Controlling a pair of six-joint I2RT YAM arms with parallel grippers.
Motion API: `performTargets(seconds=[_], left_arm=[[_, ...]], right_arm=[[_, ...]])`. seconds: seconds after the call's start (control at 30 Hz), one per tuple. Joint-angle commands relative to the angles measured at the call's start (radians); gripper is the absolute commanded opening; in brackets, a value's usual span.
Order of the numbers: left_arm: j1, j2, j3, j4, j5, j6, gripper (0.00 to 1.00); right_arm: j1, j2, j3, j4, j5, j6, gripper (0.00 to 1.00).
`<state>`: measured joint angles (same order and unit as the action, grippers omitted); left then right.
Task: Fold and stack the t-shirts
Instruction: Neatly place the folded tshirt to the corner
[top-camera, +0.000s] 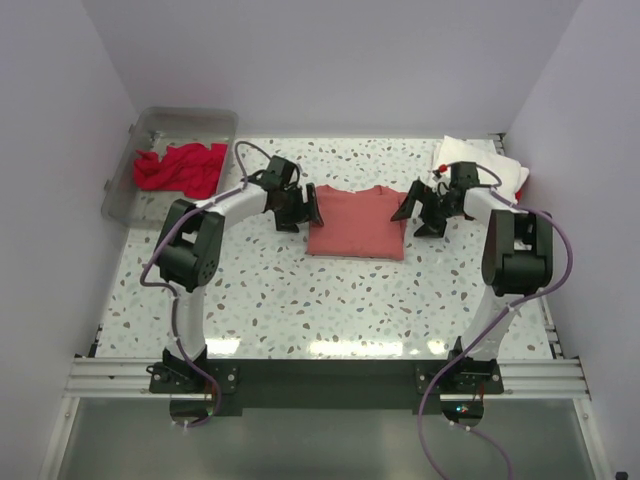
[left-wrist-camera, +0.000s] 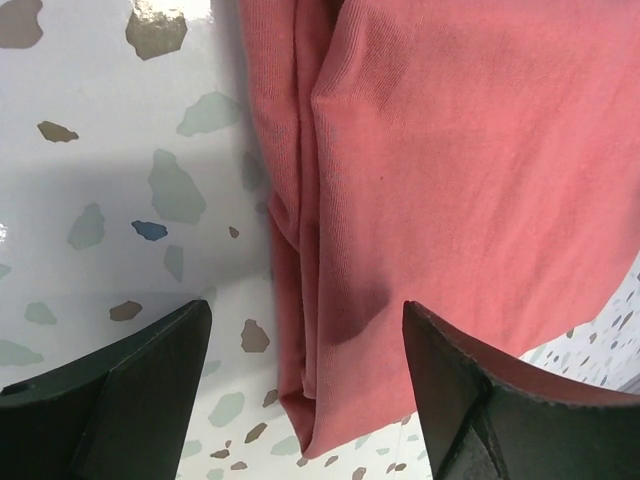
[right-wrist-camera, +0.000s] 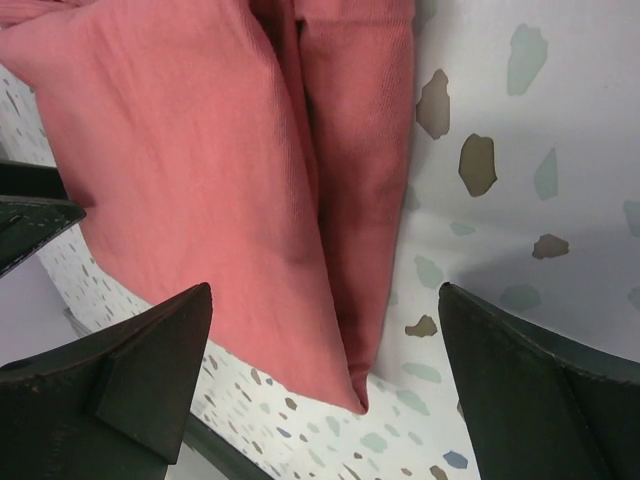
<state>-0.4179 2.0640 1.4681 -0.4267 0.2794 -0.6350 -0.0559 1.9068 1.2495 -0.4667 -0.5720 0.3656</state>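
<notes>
My right gripper should next grab the folded coral-red t-shirt across its layered side edge (top-camera: 404, 223) (right-wrist-camera: 338, 288) nearest the white t-shirt, so that it can stack the t-shirt folded.
A faded coral-red t-shirt (top-camera: 357, 222) lies folded into a rectangle at the middle back of the table. My left gripper (top-camera: 300, 207) is at its left edge and my right gripper (top-camera: 418, 212) at its right edge. In the left wrist view the left gripper (left-wrist-camera: 306, 305) is open, its jaws astride the layered side fold of the coral shirt (left-wrist-camera: 450, 180). In the right wrist view the right gripper (right-wrist-camera: 325, 288) is open above the corner of the coral shirt (right-wrist-camera: 200, 170). Neither gripper holds cloth. A white t-shirt (top-camera: 482, 160) lies at the back right. Red t-shirts (top-camera: 182, 165) are bunched in the bin.
A clear plastic bin (top-camera: 125, 195) stands at the back left, tilted off the table's corner. White walls close in the back and both sides. A metal rail (top-camera: 330, 375) with the arm bases runs along the near edge.
</notes>
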Motion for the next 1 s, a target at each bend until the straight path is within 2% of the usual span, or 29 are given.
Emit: performTargets(seconds=[0.0, 0.17, 0.3, 0.37, 0.57, 0.77, 0.97], left_arm=[[-0.012, 0.021, 0.018, 0.019, -0.005, -0.003, 0.81], [-0.025, 0.031, 0.021, 0.02, -0.002, -0.006, 0.7], [-0.038, 0.042, 0.021, 0.023, -0.002, -0.006, 0.56], [-0.045, 0.047, 0.021, 0.025, -0.002, -0.009, 0.53], [-0.067, 0.071, 0.026, 0.037, 0.006, -0.02, 0.3], [-0.09, 0.094, 0.047, 0.04, 0.009, -0.031, 0.25], [-0.105, 0.111, 0.063, 0.04, 0.012, -0.034, 0.23]], right_arm=[[-0.005, 0.02, -0.013, 0.065, -0.022, -0.007, 0.98], [-0.005, 0.031, -0.045, 0.092, 0.0, -0.007, 0.98], [-0.002, 0.029, -0.077, 0.137, -0.005, 0.015, 0.98], [0.002, 0.029, -0.096, 0.149, -0.005, 0.022, 0.98], [0.048, 0.041, -0.104, 0.18, 0.011, 0.045, 0.98], [0.207, 0.08, -0.053, 0.197, 0.047, 0.087, 0.97], [0.298, 0.104, -0.013, 0.191, 0.119, 0.114, 0.93]])
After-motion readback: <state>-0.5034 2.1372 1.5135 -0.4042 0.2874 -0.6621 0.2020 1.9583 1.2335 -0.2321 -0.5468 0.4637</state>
